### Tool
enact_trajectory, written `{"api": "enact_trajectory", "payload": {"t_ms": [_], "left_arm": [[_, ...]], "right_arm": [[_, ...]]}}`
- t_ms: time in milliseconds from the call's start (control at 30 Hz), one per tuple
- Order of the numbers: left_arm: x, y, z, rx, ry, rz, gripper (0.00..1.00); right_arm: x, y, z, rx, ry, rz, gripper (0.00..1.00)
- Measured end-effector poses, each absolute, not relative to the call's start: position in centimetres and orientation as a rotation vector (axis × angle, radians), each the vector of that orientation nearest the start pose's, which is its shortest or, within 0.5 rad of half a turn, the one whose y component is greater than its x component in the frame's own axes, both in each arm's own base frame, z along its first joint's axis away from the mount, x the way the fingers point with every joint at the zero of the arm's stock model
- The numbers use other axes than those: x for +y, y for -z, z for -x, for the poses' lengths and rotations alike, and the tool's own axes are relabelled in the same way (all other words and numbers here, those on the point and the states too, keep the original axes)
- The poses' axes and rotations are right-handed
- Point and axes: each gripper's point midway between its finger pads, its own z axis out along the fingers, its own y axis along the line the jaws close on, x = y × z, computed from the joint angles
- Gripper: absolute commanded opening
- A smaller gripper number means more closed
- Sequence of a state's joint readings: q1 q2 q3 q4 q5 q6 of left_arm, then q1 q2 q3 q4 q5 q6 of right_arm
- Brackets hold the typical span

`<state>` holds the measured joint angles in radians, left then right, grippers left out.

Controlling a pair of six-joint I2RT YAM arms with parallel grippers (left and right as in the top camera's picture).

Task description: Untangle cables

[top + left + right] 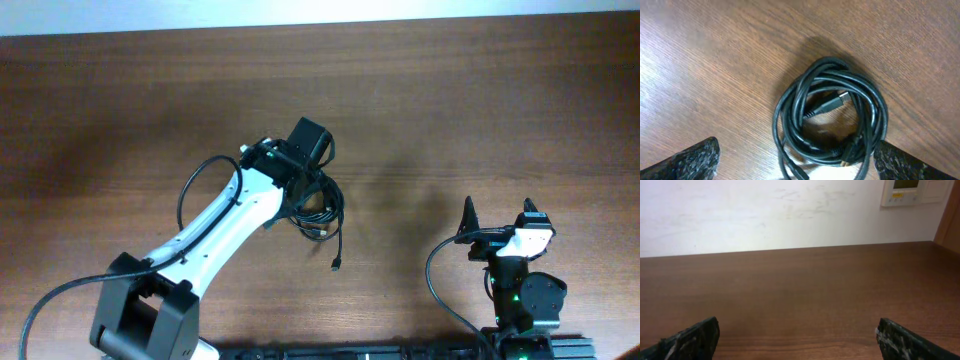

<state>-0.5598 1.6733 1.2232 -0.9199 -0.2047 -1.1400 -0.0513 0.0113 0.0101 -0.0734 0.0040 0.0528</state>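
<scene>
I should untangle the cables by next grabbing the coil's bundled cable pieces around the cables' plug ends with my left gripper.
The cables (832, 115) are thin black cords wound into one loose coil on the wooden table, with plug ends lying inside the ring. In the overhead view the cables (322, 205) sit at mid-table, and one tail with a small plug trails toward the front. My left gripper (797, 167) hangs just above the coil, open. Its fingers (695, 160) stand wide apart on either side of the coil's near edge and hold nothing. My right gripper (498, 215) rests open at the front right, far from the cables. Nothing lies between its fingers (695, 340).
The white left arm (215, 225) reaches from the front left corner to mid-table. The table's far edge (800, 249) meets a white wall with a control panel (912, 191) at the upper right.
</scene>
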Motion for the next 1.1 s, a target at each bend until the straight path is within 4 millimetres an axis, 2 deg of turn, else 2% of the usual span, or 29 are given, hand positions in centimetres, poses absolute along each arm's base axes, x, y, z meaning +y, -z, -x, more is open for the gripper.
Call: {"api": "enact_trajectory", "payload": {"t_ms": [67, 100, 200, 233, 267, 333, 400, 433, 467, 500, 533, 600, 700, 800, 867, 1000, 1100], "left_arm": [[-14.6, -8.8, -31.1, 2.734, -0.034, 0.724, 0.99], [-14.4, -8.8, -31.3, 2.737, -0.060, 0.666, 0.93], [-14.0, -8.8, -31.5, 2.746, -0.107, 0.558, 0.86], [-14.0, -8.6, -31.6, 2.751, -0.120, 0.539, 0.78], [-14.1, -8.0, -31.8, 2.756, -0.130, 0.527, 0.67], [-14.4, -5.7, -32.4, 2.781, -0.171, 0.503, 0.69], [-14.6, -3.8, -32.8, 2.800, -0.198, 0.497, 0.54], [-14.5, -3.1, -32.7, 2.813, -0.218, 0.494, 0.50], [-14.4, -2.2, -32.5, 2.834, -0.245, 0.483, 0.42], [-14.4, -1.6, -32.3, 2.848, -0.263, 0.477, 0.16], [-14.3, -1.0, -32.2, 2.859, -0.280, 0.470, 0.00], [-14.1, -0.2, -32.1, 2.871, -0.307, 0.472, 0.00], [-13.9, -0.5, -32.2, 2.856, -0.340, 0.457, 0.00], [-12.9, -1.6, -31.7, 2.865, -0.433, 0.445, 0.00], [-13.0, -3.3, -32.2, 2.844, -0.415, 0.448, 0.00], [-13.7, -9.7, -32.7, 2.743, -0.220, 0.475, 0.00], [-13.8, -12.2, -32.3, 2.711, -0.142, 0.483, 0.00]], "right_arm": [[-1.3, -15.8, -24.6, 1.643, 0.002, -0.089, 0.99], [-1.3, -15.8, -24.6, 1.643, 0.002, -0.089, 0.99], [-1.3, -15.8, -24.6, 1.643, 0.001, -0.089, 0.99], [-1.3, -15.8, -24.6, 1.643, 0.001, -0.089, 0.99], [-1.3, -15.8, -24.6, 1.642, 0.001, -0.089, 0.99], [-1.3, -15.8, -24.6, 1.642, 0.002, -0.089, 0.99], [-1.3, -15.8, -24.6, 1.643, 0.002, -0.089, 0.99], [-1.3, -15.8, -24.6, 1.642, 0.002, -0.089, 0.99], [-1.3, -15.8, -24.6, 1.643, 0.002, -0.089, 0.99], [-1.3, -15.8, -24.6, 1.643, 0.002, -0.088, 0.99], [-1.3, -15.8, -24.6, 1.643, 0.002, -0.089, 0.99], [-1.3, -15.8, -24.6, 1.643, 0.002, -0.088, 0.99], [-1.3, -15.8, -24.6, 1.643, 0.002, -0.088, 0.99], [-1.3, -15.8, -24.6, 1.643, 0.002, -0.088, 0.99], [-1.3, -15.8, -24.6, 1.643, 0.002, -0.089, 0.99], [-1.3, -15.8, -24.6, 1.643, 0.002, -0.089, 0.99], [-1.3, -15.8, -24.6, 1.643, -0.001, -0.087, 0.99]]}}
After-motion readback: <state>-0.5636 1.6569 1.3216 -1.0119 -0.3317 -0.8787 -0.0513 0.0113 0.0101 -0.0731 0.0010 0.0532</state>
